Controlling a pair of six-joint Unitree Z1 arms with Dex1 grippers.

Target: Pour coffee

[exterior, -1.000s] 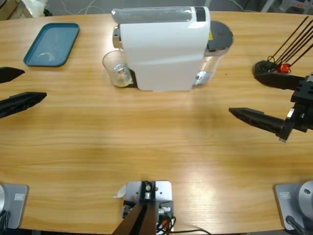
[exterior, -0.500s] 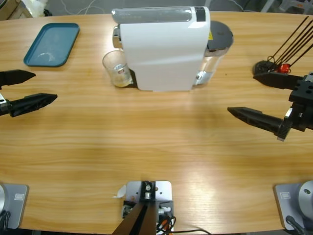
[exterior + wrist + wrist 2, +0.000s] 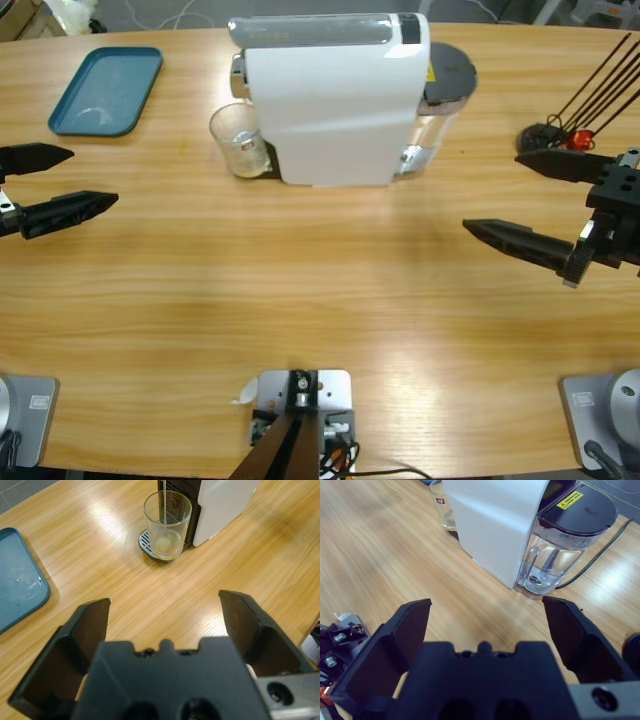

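Note:
Next, my left gripper grabs the open glass [image 3: 167, 525] by its sides and holds it upright, as the pale liquid [image 3: 166, 544] in it would spill if tipped.
A clear glass [image 3: 239, 140] stands on the drip tray at the left end of the white coffee machine [image 3: 335, 100]. A thin stream runs into the glass [image 3: 167, 525], and a little pale tan coffee [image 3: 164, 543] with a foamy top lies at its bottom. My left gripper [image 3: 88, 178] is open at the table's left edge, well short of the glass, with nothing in it. My right gripper [image 3: 492, 196] is open at the right side, empty, facing the machine [image 3: 495, 520] and its water tank [image 3: 560, 545].
A teal tray [image 3: 108, 90] lies at the back left, also showing as a teal tray [image 3: 17, 590] in the left wrist view. A black stand with thin rods [image 3: 570, 120] is at the far right. A black cable [image 3: 600, 550] runs behind the water tank.
My left gripper has moved right, further onto the table toward the glass. My right gripper has crept slightly left. The glass and machine have not moved.

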